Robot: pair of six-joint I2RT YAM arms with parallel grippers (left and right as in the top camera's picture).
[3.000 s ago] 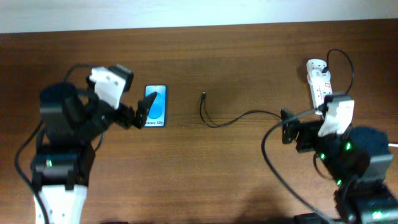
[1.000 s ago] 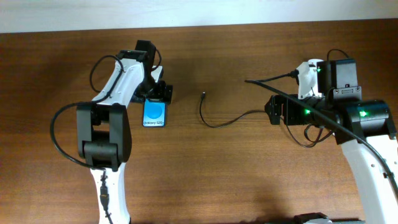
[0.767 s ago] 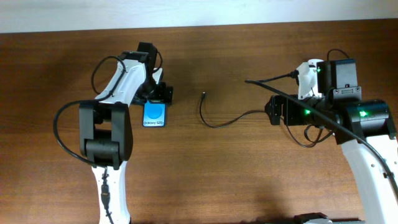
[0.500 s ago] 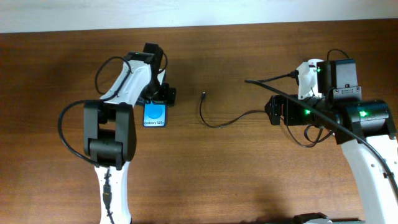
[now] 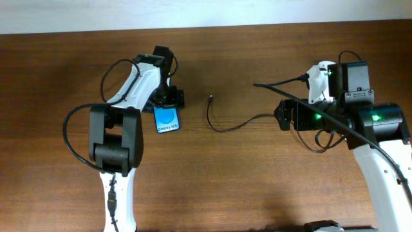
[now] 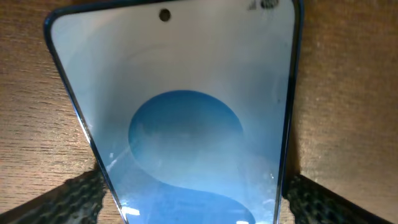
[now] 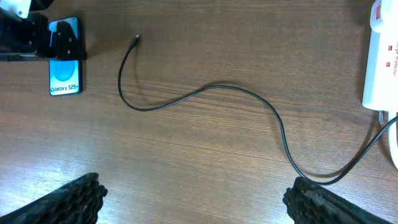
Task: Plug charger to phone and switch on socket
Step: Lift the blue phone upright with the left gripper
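Note:
I will next use my left gripper to grab the phone by its side edges toward its top, so its lettered end stays free for handover to my right gripper.
The phone [image 5: 167, 119] lies on the table, blue screen up and slightly tilted. It fills the left wrist view [image 6: 186, 124]. My left gripper [image 5: 168, 98] straddles its top end, with one finger on either side of it. The charger, a thin black cable [image 5: 222, 128], snakes across the middle of the table. Its plug tip [image 5: 211, 98] lies free to the right of the phone, also seen in the right wrist view [image 7: 135, 38]. The socket [image 7: 382, 62] is a white strip at the far right, mostly hidden under my right arm in the overhead view. My right gripper [image 5: 286, 115] is open and empty, held high above the cable [image 7: 199, 205].
The table is bare brown wood [image 5: 244, 180]. A thicker cord [image 7: 390, 134] hangs off the socket's near end. A pale wall edge [image 5: 206, 13] runs along the back of the table.
My left gripper has shifted right at the phone's top end. The phone has slid a little to the right with it and turned slightly. The right arm has not moved in the last second.

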